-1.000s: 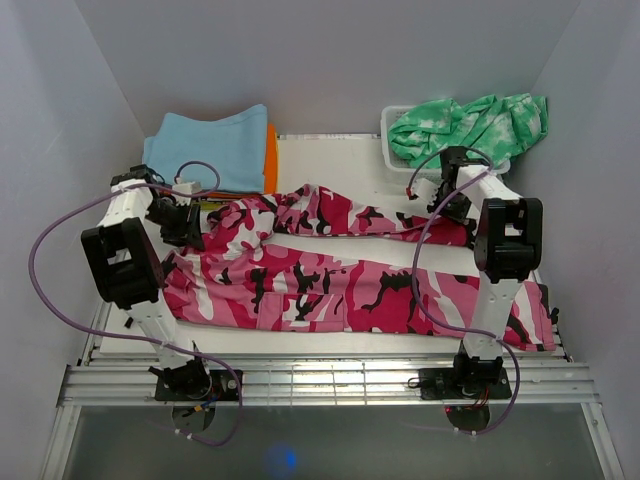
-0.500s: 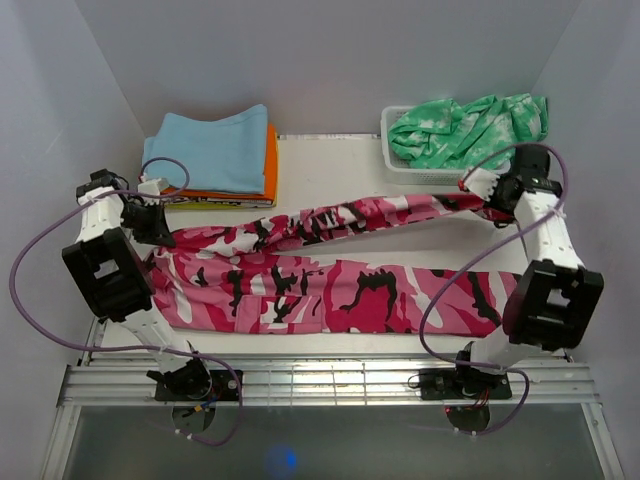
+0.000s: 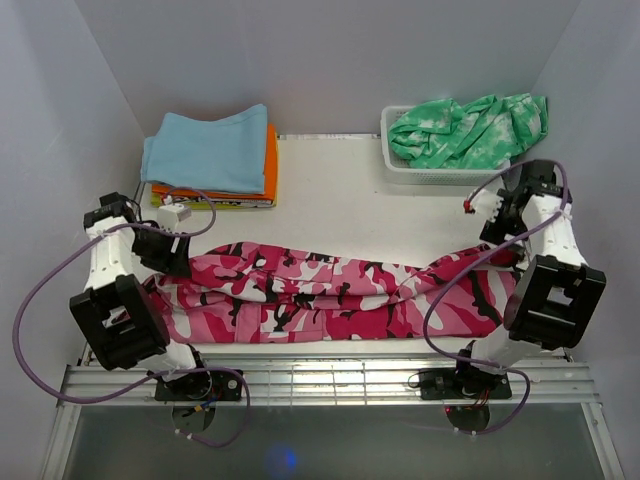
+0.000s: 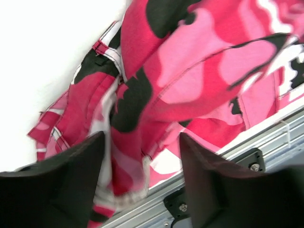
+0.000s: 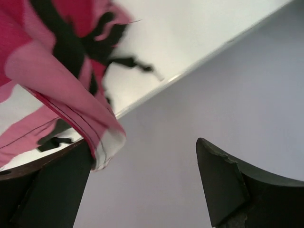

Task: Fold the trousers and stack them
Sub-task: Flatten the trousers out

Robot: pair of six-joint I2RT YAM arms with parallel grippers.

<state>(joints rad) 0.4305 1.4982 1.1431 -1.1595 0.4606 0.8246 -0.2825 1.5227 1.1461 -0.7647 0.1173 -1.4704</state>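
Observation:
My left gripper grabs the loose fabric at the trousers' end (image 3: 170,283) (image 4: 127,172) opposite my right gripper next, to straighten the trousers for folding.
The pink camouflage trousers (image 3: 330,295) lie along the near part of the white table (image 3: 340,200), one leg folded over the other in a long rumpled band. My left gripper (image 3: 168,250) hovers over their left end, open. In the left wrist view the fabric (image 4: 199,71) hangs loose between and below the spread fingers (image 4: 213,190) of my left gripper (image 4: 142,190). My right gripper (image 3: 497,228) is at the right end, open. In the right wrist view a hem of the trousers (image 5: 57,80) droops beside one finger (image 5: 47,190) of my right gripper (image 5: 142,180), ungripped.
A stack of folded clothes (image 3: 210,150), light blue over orange and yellow, sits at the back left. A white basket (image 3: 440,175) holding a green-and-white garment (image 3: 470,130) stands at the back right. A metal rail (image 3: 330,380) runs along the near edge. Grey walls close in on both sides.
Both arms carried the stretched far leg toward the near edge and laid it over the other leg. Both grippers then opened and let go of the fabric.

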